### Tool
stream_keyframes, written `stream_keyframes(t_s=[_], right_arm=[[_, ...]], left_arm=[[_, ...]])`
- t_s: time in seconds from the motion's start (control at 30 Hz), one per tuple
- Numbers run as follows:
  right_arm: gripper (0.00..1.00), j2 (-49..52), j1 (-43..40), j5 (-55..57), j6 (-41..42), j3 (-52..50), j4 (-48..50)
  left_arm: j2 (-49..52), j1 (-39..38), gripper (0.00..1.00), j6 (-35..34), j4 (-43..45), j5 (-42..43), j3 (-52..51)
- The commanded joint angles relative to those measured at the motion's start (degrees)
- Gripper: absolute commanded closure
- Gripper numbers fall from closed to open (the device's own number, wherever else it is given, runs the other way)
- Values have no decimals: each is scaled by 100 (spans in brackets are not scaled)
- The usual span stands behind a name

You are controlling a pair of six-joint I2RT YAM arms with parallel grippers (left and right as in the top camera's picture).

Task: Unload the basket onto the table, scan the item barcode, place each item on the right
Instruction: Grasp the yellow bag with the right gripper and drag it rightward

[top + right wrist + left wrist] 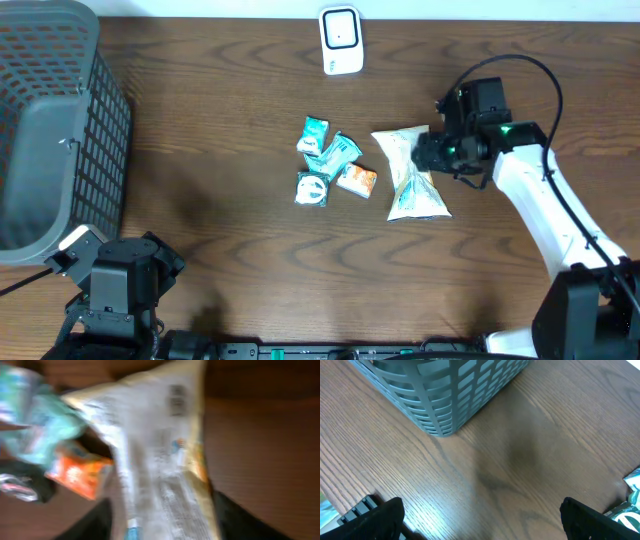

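Observation:
The white snack bag (pixel 412 175) (pixel 160 455) needs to be turned over for barcode scanning. My right gripper should next pick it up across its middle, with fingers on both long sides.
A white snack bag (pixel 412 175) lies flat on the wooden table, right of centre. My right gripper (pixel 425 155) hovers over its upper part. In the right wrist view the bag (pixel 160 455) fills the middle of the frame, blurred. It runs down between the two dark fingers of the right gripper (pixel 160 520), which stand apart on either side of it, open. The white barcode scanner (pixel 340 40) stands at the table's far edge. My left gripper (pixel 482 520) is wide open over bare wood at the near left, holding nothing.
Several small packets sit left of the bag: teal ones (pixel 330 145), an orange one (pixel 357 179) and a dark one (pixel 312 189). A grey slatted basket (pixel 50 130) stands at the far left, and its corner (pixel 450 390) shows in the left wrist view.

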Motion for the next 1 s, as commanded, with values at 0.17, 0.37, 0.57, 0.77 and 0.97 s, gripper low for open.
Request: stream_keyframes(t_s=[0.17, 0.37, 0.57, 0.77, 0.97], right_arm=[[37, 46, 1460, 2170, 107, 146, 103], [30, 573, 2225, 4116, 968, 133, 164], [12, 1639, 2264, 4804, 994, 133, 546], [30, 2267, 2140, 4828, 992, 133, 544], [96, 2420, 2022, 4719, 994, 144, 308]], left_arm=[[-7, 39, 2, -76, -15, -96, -2], [-7, 39, 2, -74, -15, -96, -2], [-7, 39, 2, -76, -15, -96, -2], [-7, 39, 2, -76, -15, -96, -2], [-7, 39, 2, -74, -15, -96, -2]])
